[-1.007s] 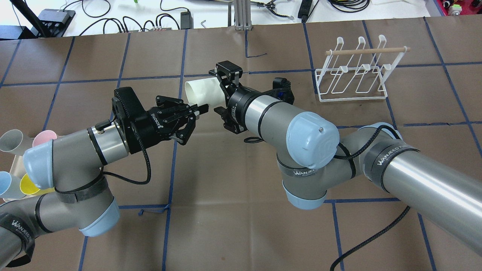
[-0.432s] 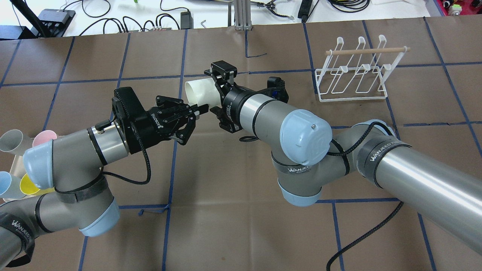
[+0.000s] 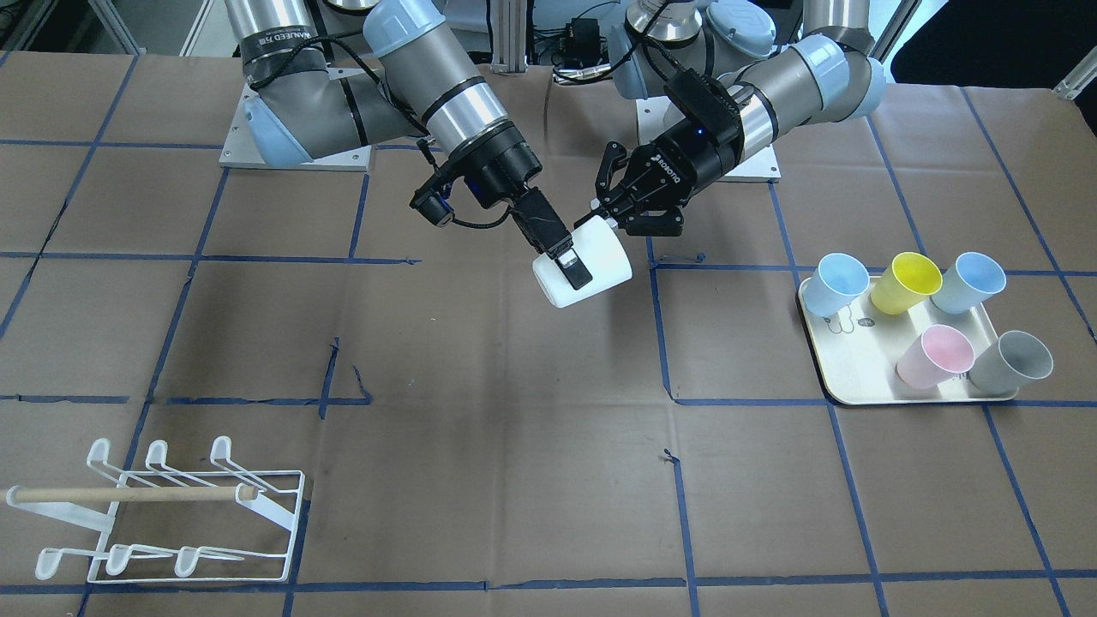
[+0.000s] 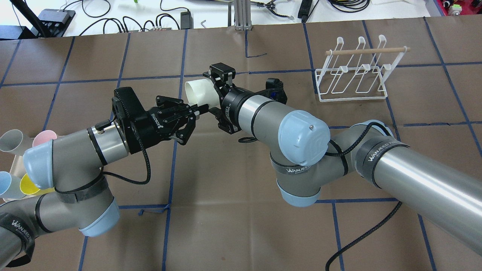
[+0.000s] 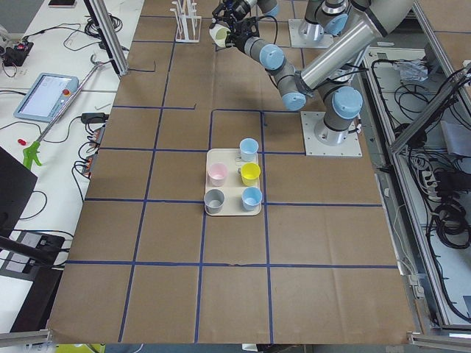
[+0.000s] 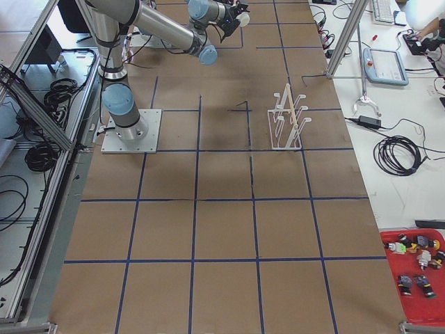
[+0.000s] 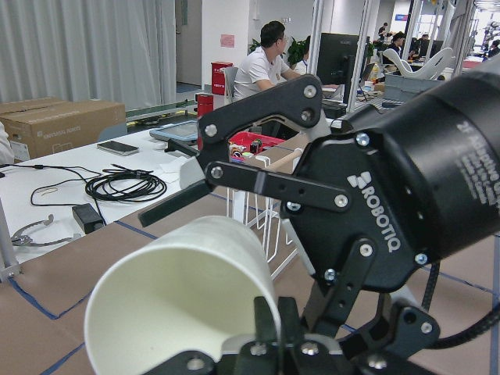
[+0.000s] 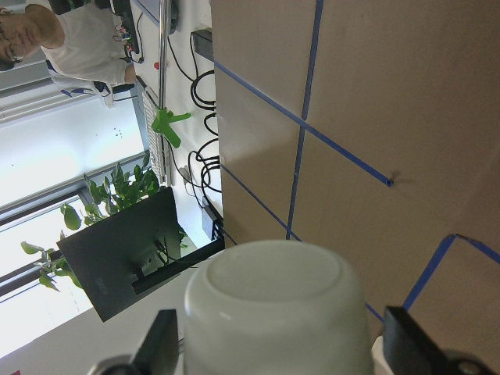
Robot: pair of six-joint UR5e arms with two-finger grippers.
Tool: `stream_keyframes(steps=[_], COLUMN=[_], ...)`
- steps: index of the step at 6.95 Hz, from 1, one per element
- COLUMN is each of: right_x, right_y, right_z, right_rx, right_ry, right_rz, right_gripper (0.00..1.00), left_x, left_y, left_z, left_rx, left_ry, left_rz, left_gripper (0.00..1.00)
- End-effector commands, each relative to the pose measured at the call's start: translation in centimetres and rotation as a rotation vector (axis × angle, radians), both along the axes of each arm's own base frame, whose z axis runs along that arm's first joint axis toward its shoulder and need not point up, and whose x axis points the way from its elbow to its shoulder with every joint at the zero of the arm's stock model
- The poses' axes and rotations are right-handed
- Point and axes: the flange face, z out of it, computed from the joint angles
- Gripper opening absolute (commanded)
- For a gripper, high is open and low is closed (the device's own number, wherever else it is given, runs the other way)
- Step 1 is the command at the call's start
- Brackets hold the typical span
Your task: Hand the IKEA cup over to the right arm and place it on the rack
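Note:
The white cup needs to go over to the rack [image 3: 195,514], so I will next grab the cup by its closed base end [image 3: 551,284] with my right gripper.
The white IKEA cup [image 4: 197,92] hangs on its side above the table's middle, also in the front view [image 3: 604,253]. My left gripper [image 4: 201,109] is shut on its rim, one finger inside the mouth, as the left wrist view shows on the cup [image 7: 180,289]. My right gripper [image 4: 212,92] is open and straddles the cup's closed end; in the right wrist view its fingers [image 8: 164,344] stand just off either side of the cup [image 8: 277,305]. The white wire rack [image 4: 354,75] with a wooden dowel stands far right, apart from both arms.
A cream tray [image 3: 844,360] with several coloured cups sits on my left side, also in the exterior left view [image 5: 232,184]. Cables and gear lie beyond the table's far edge. Brown paper with blue tape lines covers the table [image 4: 241,226].
My right arm has slid left, bringing its open fingers further over the cup's closed end. My left gripper and the cup have stayed still.

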Motion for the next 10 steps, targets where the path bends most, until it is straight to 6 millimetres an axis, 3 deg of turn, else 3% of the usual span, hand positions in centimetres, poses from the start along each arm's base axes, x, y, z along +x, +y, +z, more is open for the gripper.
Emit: stream_keyframes(steps=[1, 2, 3, 7, 9, 10], right_x=[0.0, 0.0, 0.0, -0.1, -0.8, -1.4], right_y=[0.0, 0.0, 0.0, -0.1, -1.1, -2.3], right_z=[0.0, 0.0, 0.0, 0.0, 0.1, 1.1], right_rx=[-0.005, -0.006, -0.005, -0.009, -0.019, -0.042], right_ry=[0.004, 0.005, 0.004, 0.006, 0.005, -0.005], right_rz=[0.003, 0.003, 0.003, 0.003, -0.015, -0.03], right_gripper=[0.62, 0.58, 0.52, 0.42, 0.37, 0.3], left_x=[0.0, 0.0, 0.0, 0.3, 0.9, 2.2], left_y=[0.0, 0.0, 0.0, -0.8, -0.9, -1.3], left_z=[0.0, 0.0, 0.1, 1.3, 1.7, 1.7], left_rx=[0.002, 0.003, 0.024, 0.132, 0.121, 0.118], left_ry=[0.0, 0.002, 0.014, 0.09, 0.078, 0.071], left_rz=[0.002, 0.001, 0.012, 0.066, 0.094, 0.137], left_gripper=[0.0, 0.0, 0.16, 0.99, 1.0, 1.0])
